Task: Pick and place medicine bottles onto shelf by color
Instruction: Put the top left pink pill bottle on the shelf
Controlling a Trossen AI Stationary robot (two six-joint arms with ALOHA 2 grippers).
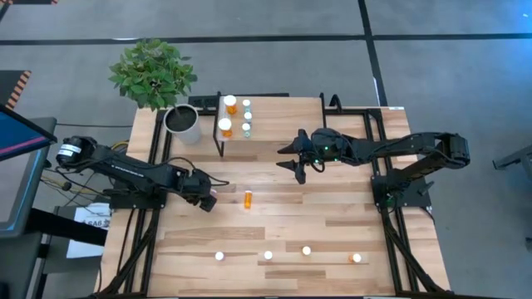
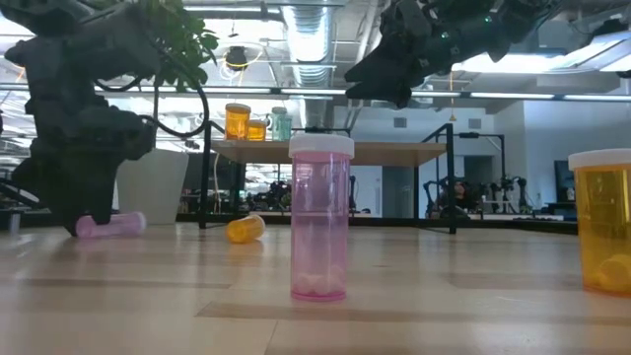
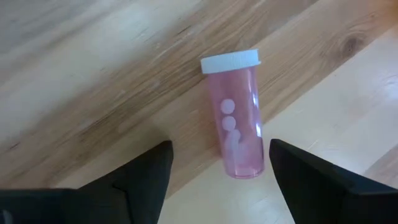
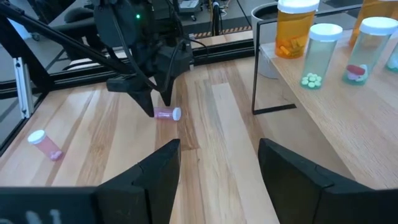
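Note:
The pink bottle needs to go on the shelf, so my left gripper will next grab it by its bottom end [image 3: 241,151].
A pink medicine bottle [image 3: 236,118] with a white cap lies on its side on the tabletop. My left gripper [image 3: 217,180] points steeply down over it, open. Its two fingers stand on either side of the bottle's bottom end without touching it. In the high view this is left of the table's middle [image 1: 209,196]. An orange bottle [image 1: 248,198] lies on its side a little to the right. The shelf [image 1: 266,133] stands at the far middle with orange and teal bottles [image 4: 320,53] upright on it. My right gripper [image 1: 298,170] hangs open in the air in front of the shelf.
Several bottles stand along the table's near edge, among them a pink one [image 2: 320,217] and an orange one [image 2: 603,217]. Another pink bottle [image 4: 43,144] stands upright on the table. A white pot [image 1: 183,122] with a green plant stands left of the shelf.

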